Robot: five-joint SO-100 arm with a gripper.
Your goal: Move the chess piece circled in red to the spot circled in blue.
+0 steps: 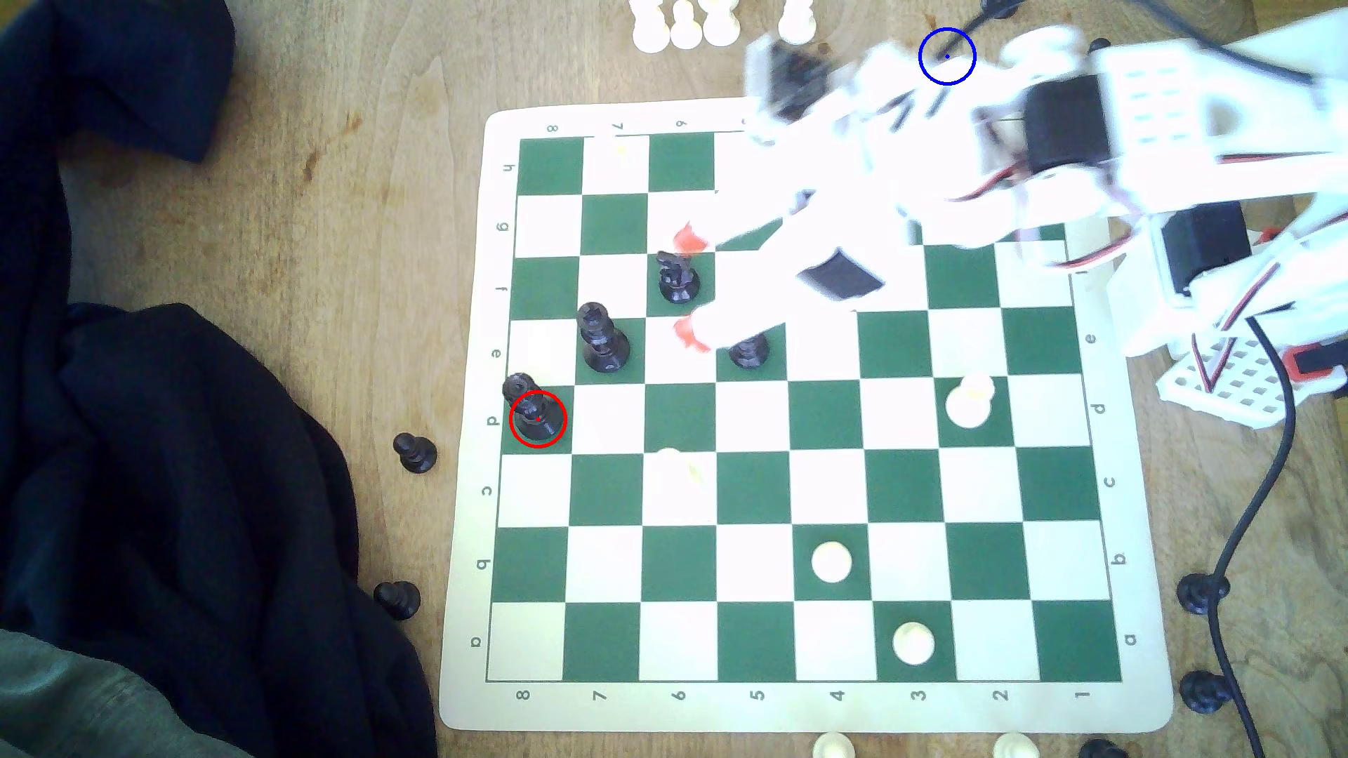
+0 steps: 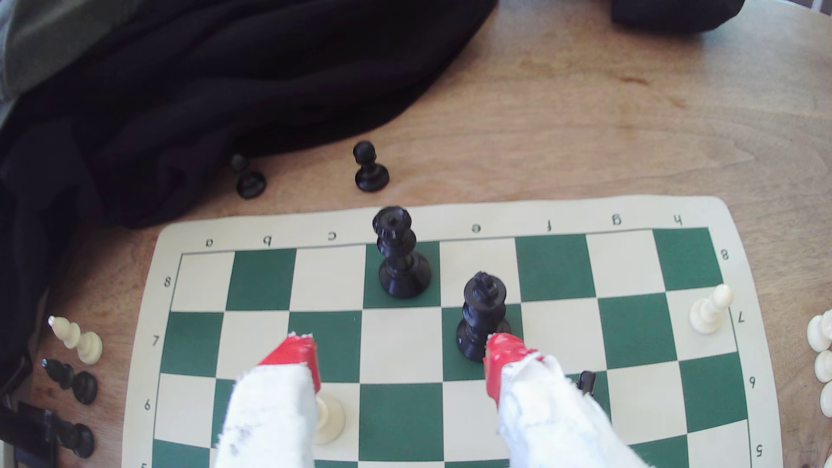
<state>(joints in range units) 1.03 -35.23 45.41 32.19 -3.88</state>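
My gripper will next grip the upper body of the black piece just under the piece's top point(image 1: 523, 393), because the piece stands tall with a wide foot point(image 1: 542, 422) and a flared top.
The chess piece circled in red point(image 1: 536, 424) is a tall black piece with a notched round crown, standing on green square d8 at the board's edge on the exterior view's left; the wrist view shows it upright point(image 2: 398, 254). The spot circled in blue point(image 1: 947, 56) is a thin ring on bare wood beyond the board's far edge, beside the white arm. My gripper point(image 1: 689, 288) point(image 2: 400, 360) hovers open over the board's middle rows, short of the circled piece by about two squares. Its red fingertips point(image 2: 297, 355) hold nothing.
A black king point(image 1: 602, 339) point(image 2: 484, 315) stands on e7 beside one fingertip. Other black pieces point(image 1: 678, 278) sit near the fingers. Several white pieces point(image 1: 831, 561) dot the board. Two black pawns point(image 1: 414, 452) and dark cloth point(image 1: 182, 474) lie off the board on the exterior view's left. A cable point(image 1: 1254, 510) runs on the right.
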